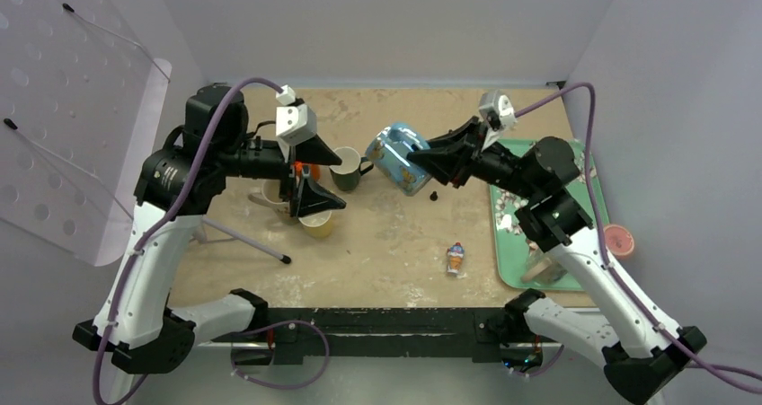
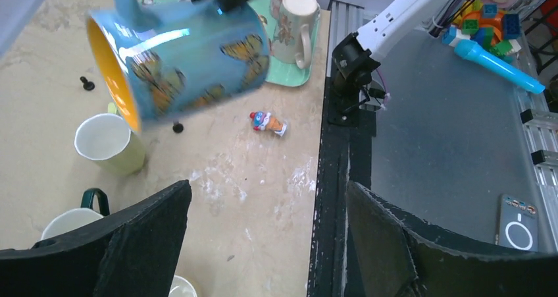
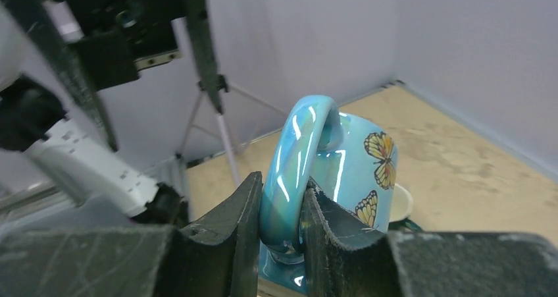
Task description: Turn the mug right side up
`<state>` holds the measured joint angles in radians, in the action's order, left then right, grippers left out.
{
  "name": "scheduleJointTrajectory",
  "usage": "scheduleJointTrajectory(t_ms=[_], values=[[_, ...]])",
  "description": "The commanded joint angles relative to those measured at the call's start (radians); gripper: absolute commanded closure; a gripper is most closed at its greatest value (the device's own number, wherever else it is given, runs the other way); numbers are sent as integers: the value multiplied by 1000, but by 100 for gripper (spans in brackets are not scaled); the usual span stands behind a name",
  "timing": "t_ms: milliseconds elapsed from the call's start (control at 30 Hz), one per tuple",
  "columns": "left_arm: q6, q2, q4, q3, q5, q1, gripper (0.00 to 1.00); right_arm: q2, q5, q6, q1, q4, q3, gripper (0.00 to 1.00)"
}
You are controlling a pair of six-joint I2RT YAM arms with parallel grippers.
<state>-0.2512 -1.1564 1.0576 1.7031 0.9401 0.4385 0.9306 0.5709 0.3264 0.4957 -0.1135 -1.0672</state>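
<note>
My left gripper grips the blue mug by its rim (image 1: 371, 148) (image 2: 129, 103) next, one finger inside the mug's opening, so the mug's base stays free to set upright.
The blue mug (image 1: 398, 156) with butterflies and a yellow inside hangs in the air over the middle of the table, tipped on its side with its mouth facing left. It also shows in the left wrist view (image 2: 191, 60) and the right wrist view (image 3: 358, 159). My right gripper (image 1: 420, 158) is shut on the mug's handle (image 3: 299, 152), with a finger on each side of the loop. My left gripper (image 1: 328, 176) is open and empty, to the left of the mug, above several cups; its jaws stand wide apart in the left wrist view (image 2: 266, 198).
A dark green mug (image 1: 349, 167), a yellow-green cup (image 1: 316, 223) and a white mug (image 1: 268, 195) stand under the left gripper. A small toy figure (image 1: 456, 258) lies near the front. A teal tray (image 1: 509, 243) with a flowered mug (image 2: 294, 20) sits at the right. A pink cup (image 1: 618, 239) stands beside it.
</note>
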Motion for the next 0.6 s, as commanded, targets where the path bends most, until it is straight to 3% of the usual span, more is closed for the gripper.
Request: scheduleJointTrajectory(t_ms=[0,267,567], values=[[71,13,-107,20,49,-6,9,4,95,-41,98,-252,-20,100],[110,-27,-151,-59,21,-7,10,93,122,3,188,-386,-28,100],[129,-95,-95,-110,64,-6,23,147,103,25,194,-424,-49,100]])
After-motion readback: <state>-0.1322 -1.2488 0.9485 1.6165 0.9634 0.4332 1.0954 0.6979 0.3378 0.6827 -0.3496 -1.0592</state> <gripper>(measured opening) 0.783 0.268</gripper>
